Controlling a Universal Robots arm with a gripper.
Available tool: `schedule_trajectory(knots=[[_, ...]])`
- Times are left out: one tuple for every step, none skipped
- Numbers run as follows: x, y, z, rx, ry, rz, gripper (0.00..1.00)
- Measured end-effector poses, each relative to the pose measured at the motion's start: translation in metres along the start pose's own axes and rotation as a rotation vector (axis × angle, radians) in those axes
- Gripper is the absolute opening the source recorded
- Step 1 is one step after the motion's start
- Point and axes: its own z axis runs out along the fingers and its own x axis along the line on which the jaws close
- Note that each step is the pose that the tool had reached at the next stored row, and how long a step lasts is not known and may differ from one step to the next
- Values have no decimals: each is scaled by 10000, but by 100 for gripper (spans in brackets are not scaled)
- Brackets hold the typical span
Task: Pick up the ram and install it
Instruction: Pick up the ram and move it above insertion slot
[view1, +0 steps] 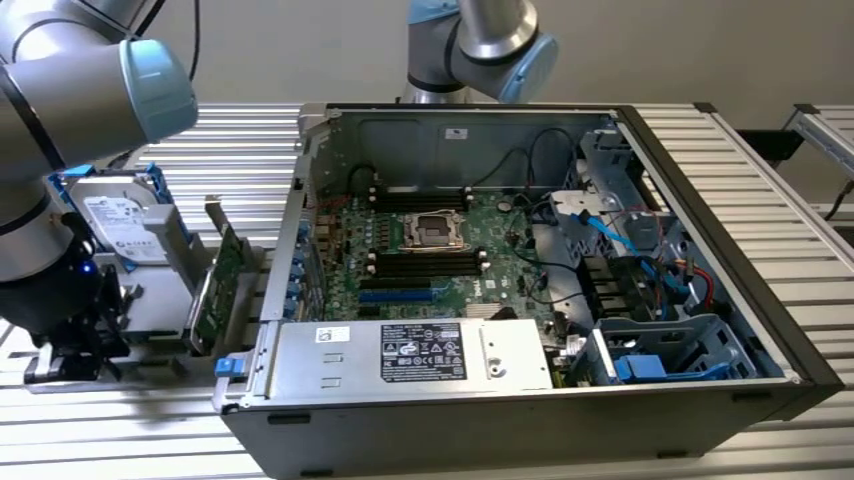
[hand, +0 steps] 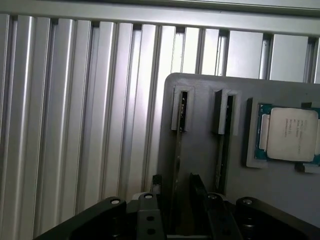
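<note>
My gripper grabs the ram by its exposed middle part (hand: 175, 190) next, since the holder's grey bracket closes around the end of the ram.
In the wrist view a grey holder block (hand: 200, 150) lies on the ribbed table, with two narrow slots in it. A thin board stands edge-on in the nearer slot; it looks like the ram (hand: 178, 150), though its chips are hidden. My gripper (hand: 176, 187) is open, one black finger (hand: 156, 182) on each side of that slot, and apart from the stick. In the exterior view the gripper (view1: 64, 350) hangs low at the exterior view's left, beside the open computer case (view1: 307, 180). Black memory slots (view1: 424, 264) lie on the motherboard inside.
A processor (hand: 289, 135) sits in a recess of the holder next to the second slot (hand: 226, 125). At the exterior view's left, a hard drive (view1: 118, 222) and a broad green expansion card (view1: 214, 290) stand upright between my arm and the case. The power supply (view1: 414, 355) fills the case's front.
</note>
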Motion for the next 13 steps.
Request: schedule_trajectory(knots=[[-1, 3, 19, 1, 4, 2, 36], [-3, 8, 37, -1, 9, 12, 36], [-3, 13, 52, -4, 11, 41, 36], [-4, 15, 64, -5, 8, 96, 36], [-5, 17, 70, -7, 4, 170, 36], [-5, 17, 71, -9, 2, 208, 36], [-5, 18, 70, -11, 2, 213, 36], [-6, 18, 71, -11, 2, 214, 36], [-6, 18, 71, -11, 2, 216, 36], [-6, 18, 71, -12, 1, 237, 36], [-6, 18, 71, -14, -3, 281, 36], [-6, 18, 71, -16, -6, 348, 36], [-6, 18, 69, -19, -11, 419, 36]])
